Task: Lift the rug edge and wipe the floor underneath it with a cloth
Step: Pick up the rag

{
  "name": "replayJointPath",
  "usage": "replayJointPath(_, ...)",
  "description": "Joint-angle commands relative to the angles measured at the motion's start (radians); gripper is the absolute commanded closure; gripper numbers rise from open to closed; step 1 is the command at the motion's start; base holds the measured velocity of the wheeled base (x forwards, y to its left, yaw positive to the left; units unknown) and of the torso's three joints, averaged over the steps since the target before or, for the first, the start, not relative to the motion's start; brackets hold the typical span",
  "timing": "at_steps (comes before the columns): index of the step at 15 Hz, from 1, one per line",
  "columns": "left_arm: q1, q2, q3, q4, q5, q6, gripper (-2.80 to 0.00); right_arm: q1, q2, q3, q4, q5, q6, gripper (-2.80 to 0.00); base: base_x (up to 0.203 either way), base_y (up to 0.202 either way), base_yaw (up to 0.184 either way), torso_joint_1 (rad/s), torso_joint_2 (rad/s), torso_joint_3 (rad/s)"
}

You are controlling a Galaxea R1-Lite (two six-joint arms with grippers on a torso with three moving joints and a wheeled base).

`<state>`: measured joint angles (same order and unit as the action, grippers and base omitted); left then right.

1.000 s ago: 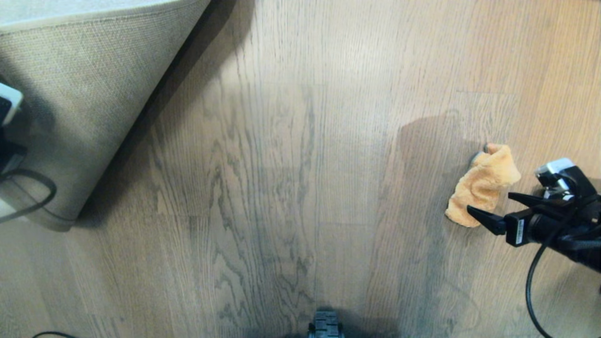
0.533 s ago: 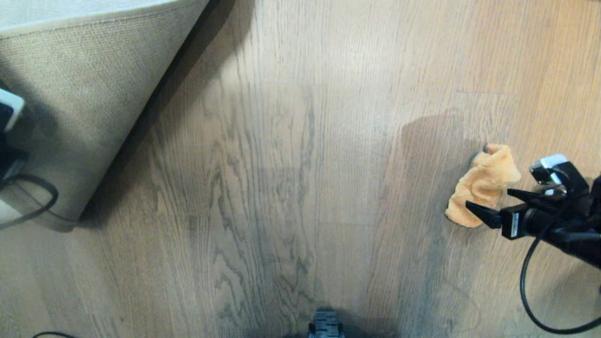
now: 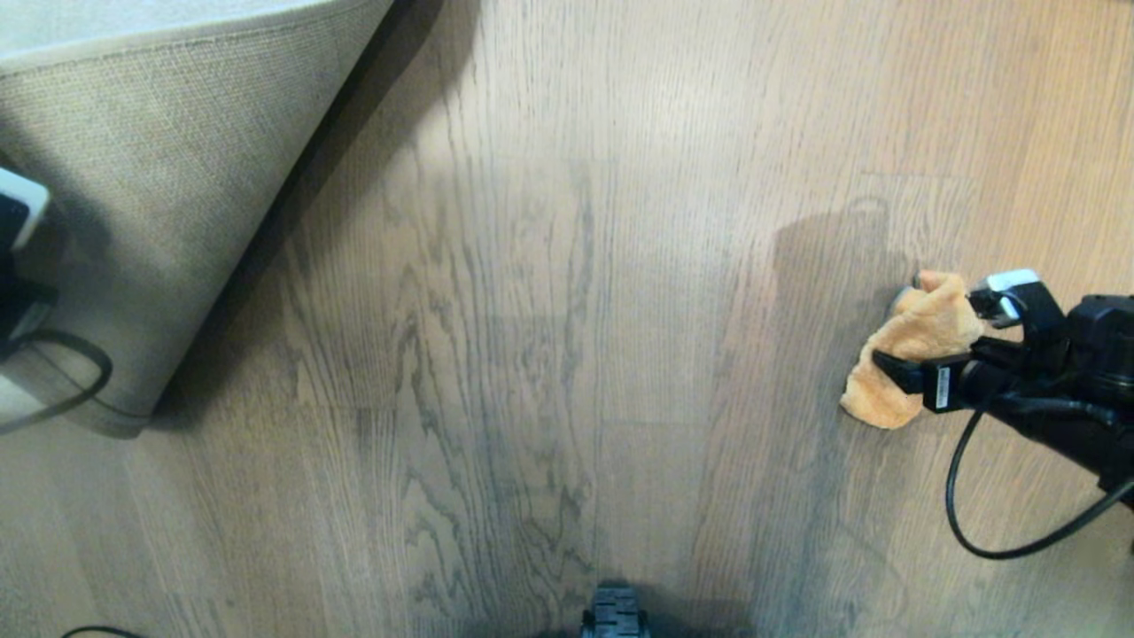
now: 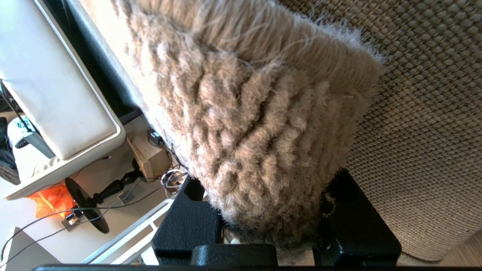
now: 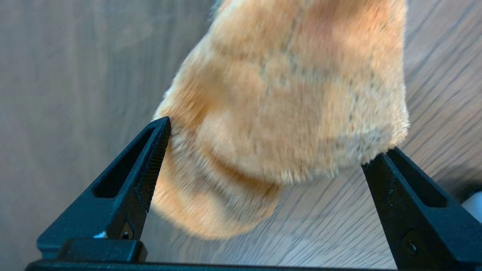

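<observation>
The right gripper picks up the cloth by its crumpled folded end point(image 3: 939, 331) next, to wipe the floor under the lifted rug edge point(image 3: 246, 218).
The rug edge point(image 3: 204, 31) is lifted and folded back at the far left, its beige woven backing point(image 3: 151, 195) facing me. My left gripper point(image 4: 271, 222) is shut on the rug's pile point(image 4: 256, 113), with the backing point(image 4: 425, 113) beside it; in the head view only part of that arm shows at the left border. The orange-tan cloth point(image 3: 904, 394) lies crumpled on the wood-grain floor point(image 3: 532, 354) at the right. My right gripper point(image 3: 926, 350) is down at the cloth, open. Its fingers stand on either side of the cloth point(image 5: 286, 82), and one fingertip point(image 5: 162, 128) touches the fluff.
The right arm's black cable point(image 3: 952, 496) loops over the floor below the gripper. Another cable point(image 3: 84, 390) hangs across the rug backing at the left. A dark part of my base point(image 3: 614, 616) shows at the bottom centre. Beyond the rug stand a white cushioned seat point(image 4: 56, 94), a cardboard box point(image 4: 148, 154) and wires.
My right gripper has moved away from me and slightly left, from beside the cloth's near end to astride it. The cloth, the rug and the left arm have stayed put.
</observation>
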<state>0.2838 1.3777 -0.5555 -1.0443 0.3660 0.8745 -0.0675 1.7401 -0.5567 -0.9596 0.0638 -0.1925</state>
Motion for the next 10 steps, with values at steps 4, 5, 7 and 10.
replayJointPath(4, 0.0, 0.011, 0.0, -0.013, 0.002, 0.005, 0.0, 0.005, 0.03, -0.014, -0.007, -0.03, -0.001, -2.8, 0.0, 0.0, 0.0, 0.0, 0.0, 0.0)
replayJointPath(5, 0.0, 0.011, 0.0, -0.013, 0.002, 0.005, 0.0, 0.005, 0.03, -0.012, -0.007, -0.03, -0.002, -2.8, 0.0, 0.0, 0.0, 0.0, 0.0, 0.0)
replayJointPath(7, 0.0, 0.012, 0.0, -0.013, 0.002, 0.005, 0.0, 0.005, 0.03, -0.007, -0.008, -0.03, -0.007, -2.42, 0.0, 0.0, 0.0, 0.0, 0.0, 0.0)
replayJointPath(10, 0.0, 0.014, 0.0, -0.019, 0.002, 0.005, 0.0, 0.005, 0.029, -0.007, -0.007, -0.028, -0.007, 0.0, 0.0, 0.0, 0.0, 0.0, 0.0, 0.0)
